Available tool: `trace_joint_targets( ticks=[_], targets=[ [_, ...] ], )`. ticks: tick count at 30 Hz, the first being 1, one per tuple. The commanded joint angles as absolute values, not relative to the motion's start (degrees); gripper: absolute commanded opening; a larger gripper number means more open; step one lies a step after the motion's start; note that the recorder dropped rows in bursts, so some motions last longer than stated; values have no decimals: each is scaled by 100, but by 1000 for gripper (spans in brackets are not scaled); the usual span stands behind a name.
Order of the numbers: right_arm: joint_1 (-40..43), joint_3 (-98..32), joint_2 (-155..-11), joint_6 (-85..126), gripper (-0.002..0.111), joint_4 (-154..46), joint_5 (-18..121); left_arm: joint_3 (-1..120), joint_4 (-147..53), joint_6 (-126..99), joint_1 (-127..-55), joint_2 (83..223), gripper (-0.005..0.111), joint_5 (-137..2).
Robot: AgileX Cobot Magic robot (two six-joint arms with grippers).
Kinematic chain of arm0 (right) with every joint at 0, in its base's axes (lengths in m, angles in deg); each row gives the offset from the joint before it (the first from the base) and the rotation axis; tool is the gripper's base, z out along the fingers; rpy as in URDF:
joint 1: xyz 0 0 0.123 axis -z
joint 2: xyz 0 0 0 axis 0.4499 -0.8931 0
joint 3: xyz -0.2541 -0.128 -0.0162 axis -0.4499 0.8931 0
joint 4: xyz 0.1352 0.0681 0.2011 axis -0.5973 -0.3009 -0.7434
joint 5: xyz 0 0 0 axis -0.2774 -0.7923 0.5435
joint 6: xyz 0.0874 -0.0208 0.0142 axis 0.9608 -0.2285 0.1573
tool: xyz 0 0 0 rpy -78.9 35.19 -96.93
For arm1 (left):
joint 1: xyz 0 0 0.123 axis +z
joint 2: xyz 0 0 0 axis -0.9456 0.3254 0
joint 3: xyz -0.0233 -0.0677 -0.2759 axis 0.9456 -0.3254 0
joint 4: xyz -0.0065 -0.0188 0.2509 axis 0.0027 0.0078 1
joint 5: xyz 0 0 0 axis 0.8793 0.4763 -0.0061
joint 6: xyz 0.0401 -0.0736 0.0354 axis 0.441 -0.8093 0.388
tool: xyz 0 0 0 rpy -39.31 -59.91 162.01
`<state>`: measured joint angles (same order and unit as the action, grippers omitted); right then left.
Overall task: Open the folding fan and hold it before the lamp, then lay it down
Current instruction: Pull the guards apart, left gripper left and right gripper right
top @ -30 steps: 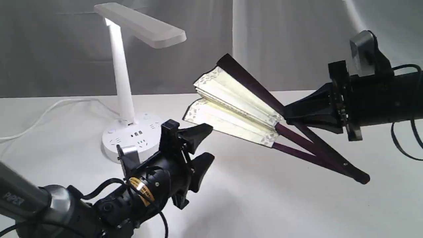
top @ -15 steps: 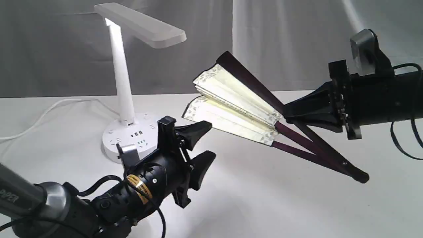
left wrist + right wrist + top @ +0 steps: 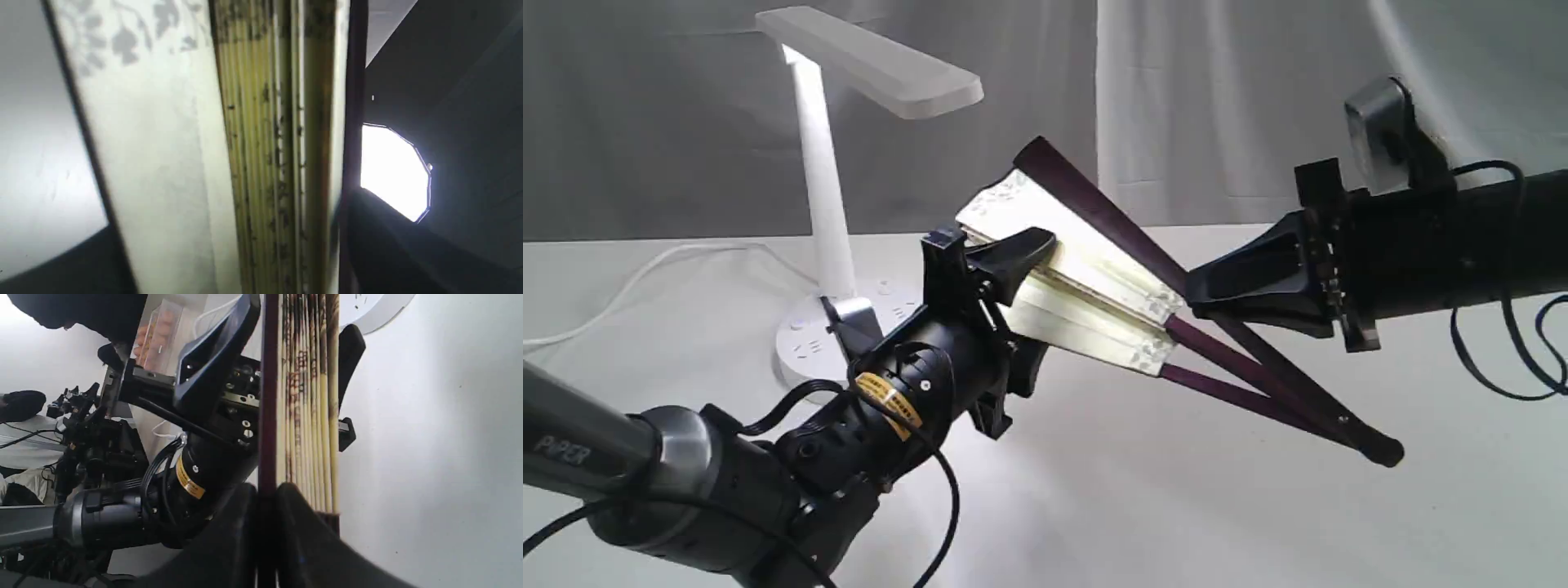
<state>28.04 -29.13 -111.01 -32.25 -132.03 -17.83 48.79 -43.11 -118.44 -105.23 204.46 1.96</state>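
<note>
The fan should next be grabbed by my left gripper by its outer stick along the pleated paper point(image 3: 1042, 304), so that the fan can be spread in front of the lamp.
The folding fan point(image 3: 1086, 269) is partly spread and held up in the air, its cream pleats pointing toward the lamp point(image 3: 821, 188). My right gripper point(image 3: 1196, 298) is shut on the fan's upper dark outer stick, just past the paper. My left gripper point(image 3: 1023, 310) is open. One of its fingers point(image 3: 1013, 253) lies over the lower bundle of pleats and the other sits under it. In the left wrist view the pleats point(image 3: 261, 163) fill the middle of the frame. The right wrist view shows the fan point(image 3: 306, 416) edge-on, running out from my right gripper point(image 3: 265, 498).
The lamp's round base point(image 3: 805, 351) stands on the white table point(image 3: 1176, 506), partly behind the left arm. Its white cord point(image 3: 645, 269) runs off to the left. A grey and white curtain hangs behind. The fan's pivot end point(image 3: 1380, 449) hangs low over the table at the right.
The right gripper has carried the fan leftward toward the lamp. The left gripper has risen, and its open fingers now straddle the fan's lower pleats.
</note>
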Motion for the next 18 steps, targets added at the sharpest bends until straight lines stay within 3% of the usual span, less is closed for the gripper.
trace_joint_targets(
  ticks=[1,8,18],
  targets=[
    [2782,-2883,-11031,-3301,0,-13357,-1843,4899,-4196,-11813,-10518,20412,59,247],
    [2792,-2883,-11031,-3301,0,-13357,-1843,4899,-3793,-11813,-10518,20412,41,247],
    [2880,-2883,-11031,-3301,0,-13757,-1843,4803,-3807,-11813,-10518,20412,52,247]
  ],
)
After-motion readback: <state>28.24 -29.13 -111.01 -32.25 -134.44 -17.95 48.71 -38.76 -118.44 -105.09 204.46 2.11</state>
